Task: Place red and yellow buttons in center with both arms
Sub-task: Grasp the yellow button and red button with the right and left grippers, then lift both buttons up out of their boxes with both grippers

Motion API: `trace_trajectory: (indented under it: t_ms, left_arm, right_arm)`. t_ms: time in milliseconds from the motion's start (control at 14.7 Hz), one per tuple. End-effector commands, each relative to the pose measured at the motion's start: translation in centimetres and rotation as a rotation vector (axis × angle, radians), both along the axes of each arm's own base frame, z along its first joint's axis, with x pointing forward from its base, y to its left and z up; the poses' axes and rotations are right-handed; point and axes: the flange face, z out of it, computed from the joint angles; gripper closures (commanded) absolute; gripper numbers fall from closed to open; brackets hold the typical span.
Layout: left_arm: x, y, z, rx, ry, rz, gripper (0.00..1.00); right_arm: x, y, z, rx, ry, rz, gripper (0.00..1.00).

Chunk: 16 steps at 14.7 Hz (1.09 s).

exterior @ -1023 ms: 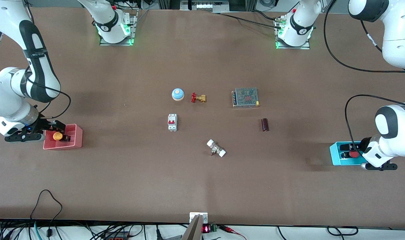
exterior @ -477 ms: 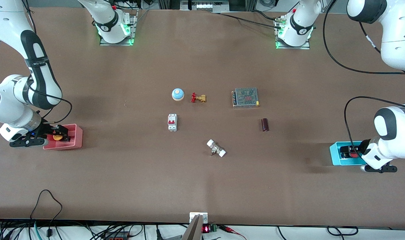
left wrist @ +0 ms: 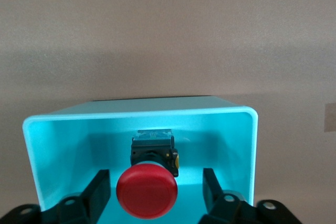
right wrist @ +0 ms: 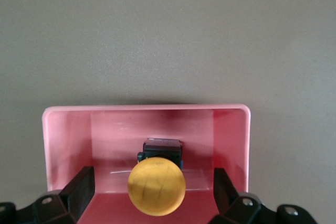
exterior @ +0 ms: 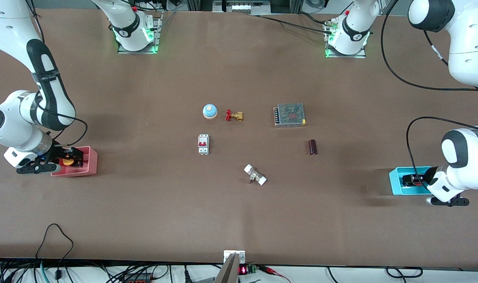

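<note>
My fingers reach into the pink bin on either side of the yellow button [right wrist: 156, 187] and closing now would catch the button, so it is time for my right gripper to close.
The yellow button [right wrist: 156, 187] lies in the pink bin [right wrist: 147, 107] at the right arm's end of the table; it also shows in the front view [exterior: 68, 161]. My right gripper [right wrist: 152, 187] is open inside that bin, one finger on each side of the cap, apart from it. The red button [left wrist: 146, 190] lies in the cyan bin [left wrist: 142, 114] at the left arm's end. My left gripper [left wrist: 156, 190] is closing inside this bin, its fingers [left wrist: 98, 190] flanking the red cap without touching it. In the front view the left gripper [exterior: 412, 181] hides the red button.
On the brown table's middle stand a blue dome [exterior: 209, 111], a brass valve [exterior: 234, 115], a white breaker [exterior: 203, 144], a mesh-topped power supply [exterior: 289, 114], a dark cylinder [exterior: 312, 147] and a white-ended fitting [exterior: 255, 175].
Both grippers have sunk lower into their bins, the left one closing in around its button. The left gripper now covers the red button in the front view.
</note>
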Motion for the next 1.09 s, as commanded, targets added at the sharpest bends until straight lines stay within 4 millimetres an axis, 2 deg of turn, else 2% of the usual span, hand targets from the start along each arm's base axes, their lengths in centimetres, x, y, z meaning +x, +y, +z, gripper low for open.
trace_trajectory:
  t_ms: [0,68,136,205,341,409,614,750,886,1023]
  left_arm:
    - [0.6,0.5,0.1,0.020,0.000,-0.028,0.30]
    - [0.5,0.6,0.2,0.020,0.002,-0.026,0.34]
    - [0.5,0.6,0.3,0.019,0.003,-0.025,0.38]
    - [0.6,0.5,0.4,0.020,0.002,-0.028,0.45]
    - [0.6,0.5,0.6,0.024,-0.001,-0.029,0.52]
    - [0.6,0.5,0.7,0.024,0.000,-0.029,0.55]
    - [0.4,0.3,0.8,0.021,0.017,-0.030,0.64]
    - [0.4,0.3,1.2,0.021,0.018,-0.030,0.66]
    - [0.6,0.3,2.8,0.028,-0.001,-0.031,0.69]
    - [0.5,0.4,5.5,0.034,-0.028,-0.029,0.70]
  right_arm:
    - [0.4,-0.2,-0.1,0.017,-0.001,0.018,0.00]
    - [0.4,-0.2,-0.1,0.015,0.000,0.025,0.01]
    - [0.4,-0.2,-0.1,0.014,0.000,0.042,0.08]
    - [0.4,-0.2,0.0,0.013,-0.001,0.045,0.18]
    - [0.4,-0.2,0.0,0.014,0.001,0.045,0.45]
    - [0.4,-0.2,-0.1,0.014,0.002,0.045,0.55]
    - [0.4,-0.1,-0.1,0.014,0.002,0.048,0.77]
    - [0.5,0.1,0.0,0.014,0.002,0.051,0.80]
    - [0.5,0.2,0.6,0.017,0.011,0.052,0.80]
    - [1.4,0.4,4.1,0.036,0.063,0.062,0.80]
